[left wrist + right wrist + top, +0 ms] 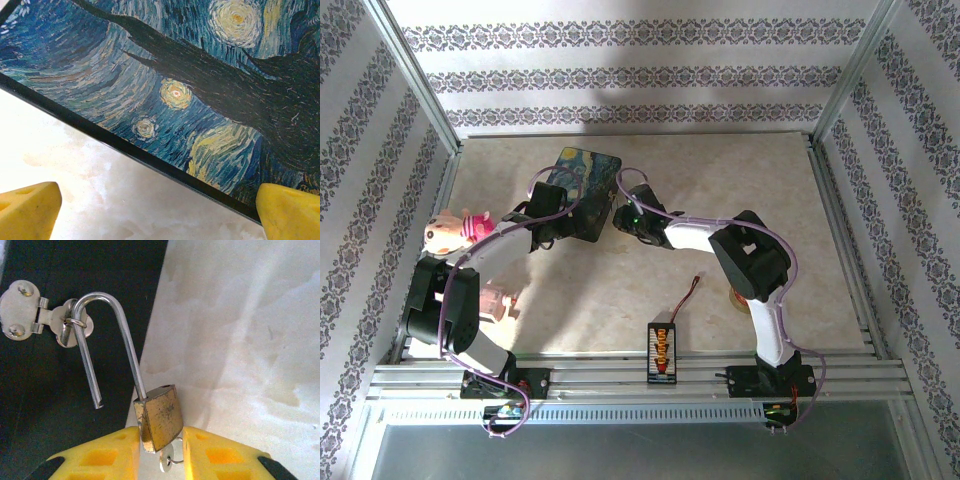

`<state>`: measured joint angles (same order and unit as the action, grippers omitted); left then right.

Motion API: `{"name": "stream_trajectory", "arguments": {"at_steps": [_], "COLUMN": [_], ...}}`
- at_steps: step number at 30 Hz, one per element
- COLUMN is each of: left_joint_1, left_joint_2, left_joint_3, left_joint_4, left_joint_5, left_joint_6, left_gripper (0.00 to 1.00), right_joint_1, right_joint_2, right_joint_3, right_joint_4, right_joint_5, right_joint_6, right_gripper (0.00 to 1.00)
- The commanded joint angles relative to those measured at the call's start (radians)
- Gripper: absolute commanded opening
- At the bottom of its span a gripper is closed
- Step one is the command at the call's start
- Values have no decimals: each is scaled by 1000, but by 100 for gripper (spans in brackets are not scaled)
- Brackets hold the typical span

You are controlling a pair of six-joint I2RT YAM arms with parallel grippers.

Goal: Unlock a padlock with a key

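Note:
The robot's right gripper will grab the brass padlock by the lower end of its body (pixel 162 434), so that the open shackle (pixel 107 300) stays free to slip out of the clasp's ring.
The brass padlock (pixel 160 415) hangs by its silver shackle (pixel 107 300) from the ring of the clasp (pixel 30 310) on the dark-blue painted box (pixel 582 175). The shackle's free end is out of the body. The key (pixel 167 460) sticks out of the padlock's underside on a small ring. My right gripper (pixel 161 450) stands open around the padlock's lower end, its left finger against the body and a gap at its right finger. At the box's near edge (pixel 190 75), my left gripper (pixel 157 210) is wide open with nothing between its fingers (pixel 30 210).
A pink toy (pixel 455 230) lies left of the box by the left arm. A connector board (pixel 662 350) with a red-black wire (pixel 688 295) sits near the front rail. Metal frame rails border the table on all sides.

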<state>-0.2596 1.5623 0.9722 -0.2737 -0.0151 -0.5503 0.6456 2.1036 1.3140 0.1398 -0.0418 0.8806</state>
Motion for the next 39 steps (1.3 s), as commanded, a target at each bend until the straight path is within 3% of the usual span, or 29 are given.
{"name": "stream_trajectory", "arguments": {"at_steps": [1,21,31,39], "left_joint_1": [9,9,11,10], "left_joint_2": [15,5,4,5], "left_joint_3": [-38,-36,-32,-30], "left_joint_4": [-104,-114,-119,-119], "left_joint_5": [-18,-19,-22,-22], "left_joint_6": [15,15,16,18], "left_gripper": [99,99,99,99], "right_joint_1": [3,4,3,3], "right_joint_2": [21,83,80,31], "right_joint_3": [45,149,156,110], "right_joint_4": [-69,-181,-196,-170], "right_joint_5": [28,3,29,75], "right_joint_6": [-68,-149,-196,-172], "right_gripper": [29,28,0,0]}}
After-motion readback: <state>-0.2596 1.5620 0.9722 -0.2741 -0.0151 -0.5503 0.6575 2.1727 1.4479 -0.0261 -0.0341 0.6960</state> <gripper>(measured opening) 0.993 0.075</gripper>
